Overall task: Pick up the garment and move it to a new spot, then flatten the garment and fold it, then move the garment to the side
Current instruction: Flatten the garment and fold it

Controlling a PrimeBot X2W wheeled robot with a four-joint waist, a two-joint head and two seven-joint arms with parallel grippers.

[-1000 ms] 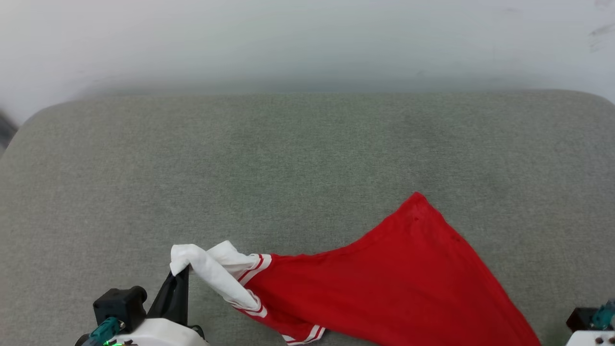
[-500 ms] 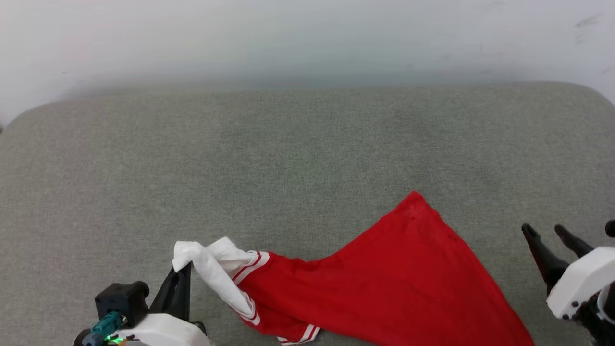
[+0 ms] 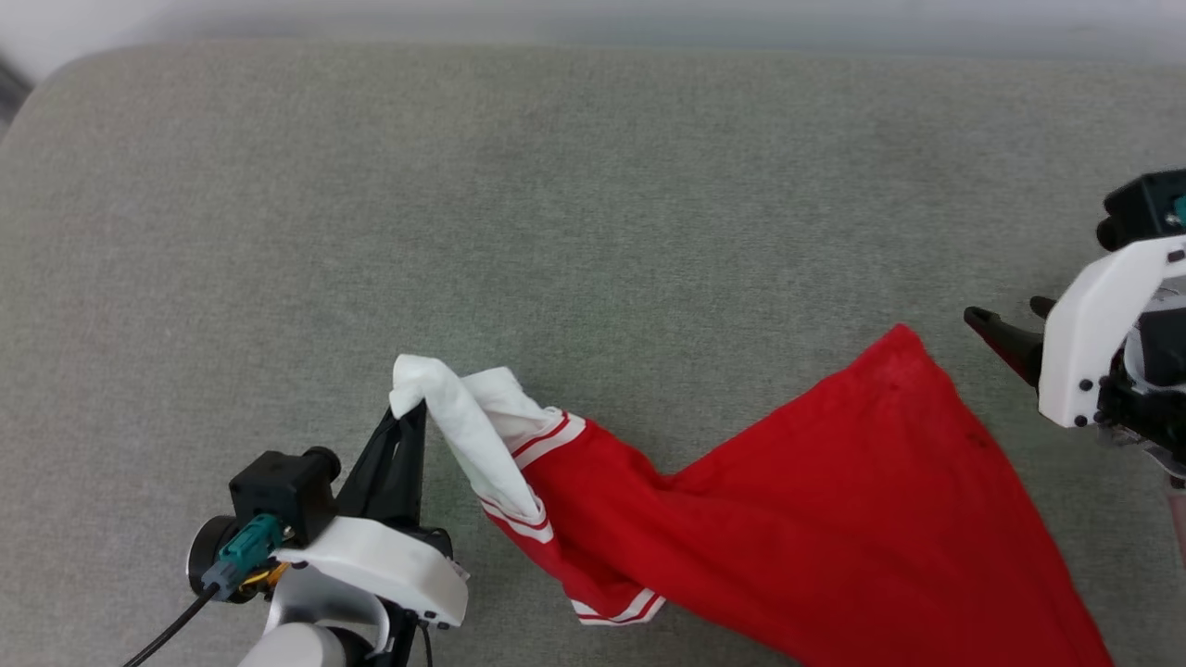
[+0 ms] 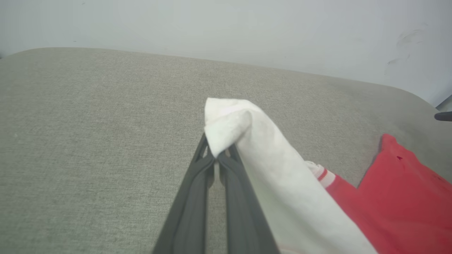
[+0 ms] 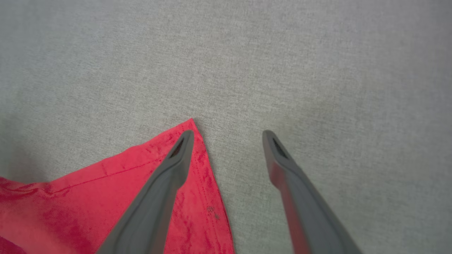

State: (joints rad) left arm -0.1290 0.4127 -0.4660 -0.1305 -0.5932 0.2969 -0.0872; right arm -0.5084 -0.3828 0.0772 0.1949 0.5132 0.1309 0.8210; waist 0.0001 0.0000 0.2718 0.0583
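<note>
The robot's right gripper next needs to grab the garment by its red hem corner [image 3: 902, 346], so the garment can be stretched flat from its white shoulder [image 3: 475, 435] for folding.
The garment [image 3: 834, 519] lies stretched across the near part of a grey fabric surface, red with a white sleeve and striped trim. My left gripper [image 3: 410, 414] is shut on the tip of the white sleeve [image 4: 247, 141] and holds it lifted, its fingers [image 4: 197, 197] pinched together. My right gripper [image 3: 1012, 317] stands open at the right, just beside the garment's red far corner [image 5: 192, 125]. In the right wrist view one finger [image 5: 176, 158] hangs over that corner and the other is over bare fabric; nothing is between them.
The grey cushioned surface [image 3: 593, 204] stretches wide to the left and far side, with rounded far corners. A pale wall [image 4: 226, 24] stands behind it.
The head camera has tilted down, shifting the whole picture. My right gripper came into view at the right with its fingers apart, beside the red corner. The left gripper keeps its hold on the sleeve.
</note>
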